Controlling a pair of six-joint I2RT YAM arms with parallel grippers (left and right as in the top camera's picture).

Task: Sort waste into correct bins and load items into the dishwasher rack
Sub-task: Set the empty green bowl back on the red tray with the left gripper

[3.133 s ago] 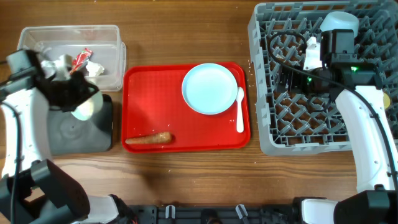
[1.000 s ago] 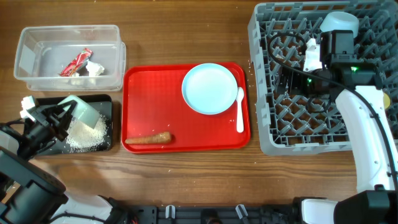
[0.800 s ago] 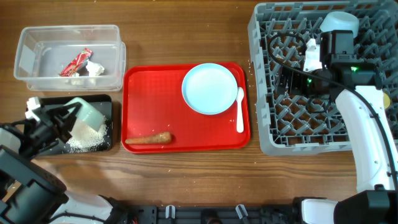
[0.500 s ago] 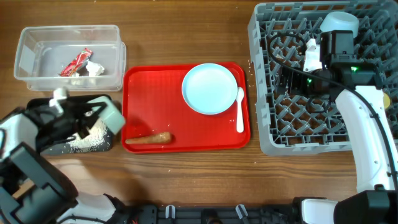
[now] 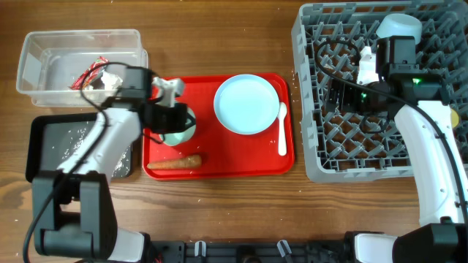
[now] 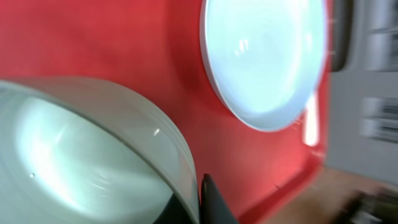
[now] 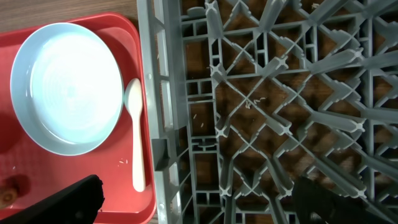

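The pale blue plate can go into the grey rack (image 5: 365, 157) with its opposite edge free, so I will next pick it up by its rim (image 5: 277, 109) with my right gripper.
My left gripper (image 5: 170, 117) is shut on the rim of the pale green bowl (image 5: 179, 126) and holds it over the left part of the red serving tray (image 5: 219, 168). In the left wrist view the bowl (image 6: 81, 155) fills the lower left, with the pale blue plate (image 6: 267, 56) beyond. The plate (image 5: 247, 104), the white spoon (image 5: 282, 128) and the carrot piece (image 5: 174, 163) lie on the red tray. The wrapper (image 5: 91, 71) and the paper scrap (image 5: 110, 77) lie in the clear tub (image 5: 44, 44). Rice crumbs lie in the black tray (image 5: 44, 142). My right gripper (image 7: 199, 211) is open and empty over the grey rack (image 5: 365, 157).
The rack (image 7: 280, 93) stands just right of the red tray (image 7: 146, 205); the spoon (image 7: 135, 143) lies along that tray's right edge beside the plate (image 7: 68, 96). The small blue bowl and part of the yellow cup show in the rack.
My left gripper has carried the green bowl from over the black tray to the right, over the red tray. Rice now lies in the black tray. The right arm has not moved.
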